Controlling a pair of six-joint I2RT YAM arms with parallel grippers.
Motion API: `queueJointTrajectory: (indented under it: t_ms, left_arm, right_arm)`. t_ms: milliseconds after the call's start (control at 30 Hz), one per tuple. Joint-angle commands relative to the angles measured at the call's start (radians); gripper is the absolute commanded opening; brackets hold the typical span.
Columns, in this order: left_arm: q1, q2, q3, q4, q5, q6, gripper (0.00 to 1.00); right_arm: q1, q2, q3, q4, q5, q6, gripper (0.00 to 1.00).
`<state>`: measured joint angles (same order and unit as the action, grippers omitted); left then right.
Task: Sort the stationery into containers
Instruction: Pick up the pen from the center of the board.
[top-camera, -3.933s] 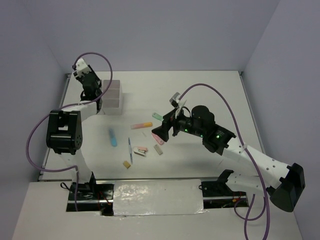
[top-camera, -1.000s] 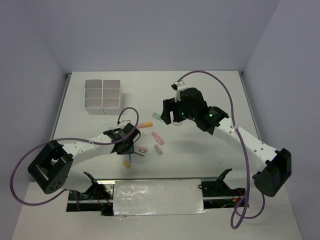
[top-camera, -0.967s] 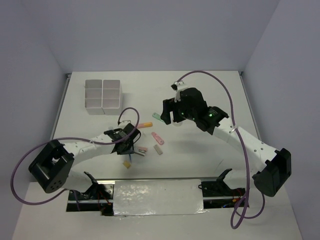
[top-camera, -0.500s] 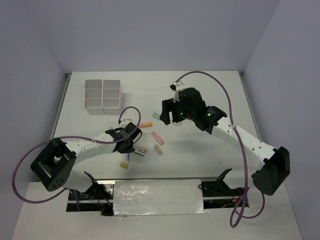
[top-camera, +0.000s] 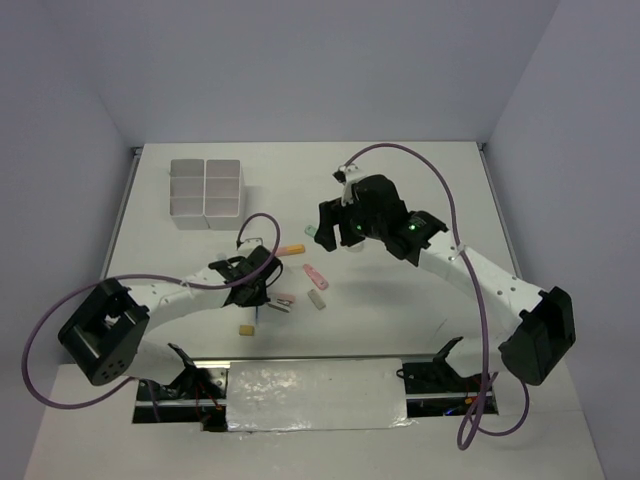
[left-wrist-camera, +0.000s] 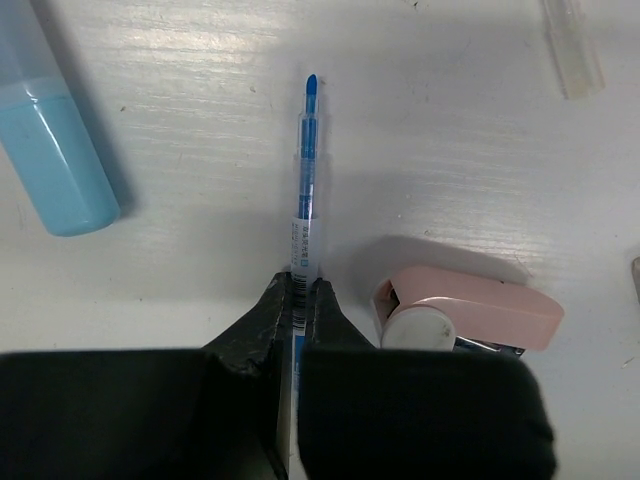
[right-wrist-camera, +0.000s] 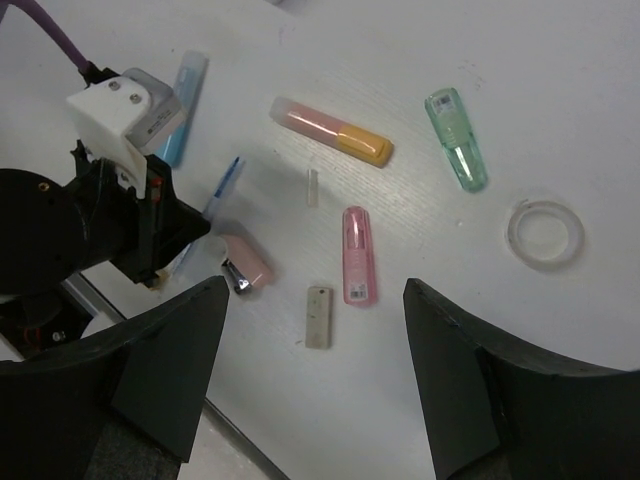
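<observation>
The body of the thin blue pen (left-wrist-camera: 305, 170) is shut inside my left gripper, so the pen would rise from the table if I lifted it now.
My left gripper (left-wrist-camera: 299, 290) is shut on a thin blue pen (left-wrist-camera: 305, 170) that lies on the table and points away from me. A pink stapler-like piece (left-wrist-camera: 470, 310) sits just to its right and a blue highlighter (left-wrist-camera: 50, 140) to its left. From above, the left gripper (top-camera: 258, 285) is low at the table's near middle. My right gripper (right-wrist-camera: 315, 280) hangs open and empty above a pink highlighter (right-wrist-camera: 358, 255) and a grey eraser (right-wrist-camera: 318, 317). The white divided container (top-camera: 206, 193) stands at the far left.
An orange highlighter (right-wrist-camera: 335, 133), a green highlighter (right-wrist-camera: 457, 140), a clear tape ring (right-wrist-camera: 544, 233) and a small clear piece (right-wrist-camera: 311, 187) lie beyond the right gripper. A tan block (top-camera: 245, 329) rests near the front edge, behind the left gripper.
My left gripper has closed on the blue pen. The tan block has slid slightly left. The right arm has drifted a little left, still open.
</observation>
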<state>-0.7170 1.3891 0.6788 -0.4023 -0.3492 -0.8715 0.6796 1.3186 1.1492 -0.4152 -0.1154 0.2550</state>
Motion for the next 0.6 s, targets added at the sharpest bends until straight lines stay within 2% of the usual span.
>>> queueJointTrajectory:
  t_ms: [0,300,433,567]
  left_arm:
    - [-0.004,-0.051,0.011,-0.013,-0.034,-0.027,0.00]
    - [-0.004,-0.232,0.136,-0.136,-0.174,-0.038,0.00]
    - [-0.002,-0.309,0.134,-0.187,-0.262,-0.044,0.00]
    - [-0.002,-0.406,0.117,-0.188,-0.284,-0.006,0.00]
  right_arm:
    - [-0.006,0.030,-0.009,0.047,-0.020,-0.011,0.78]
    - [0.008,0.180,0.043,0.040,-0.012,-0.014,0.72]
    - [0.076,0.299,0.119,-0.005,0.058,-0.023,0.68]
    - [0.126,0.407,0.193,-0.030,0.103,-0.007,0.61]
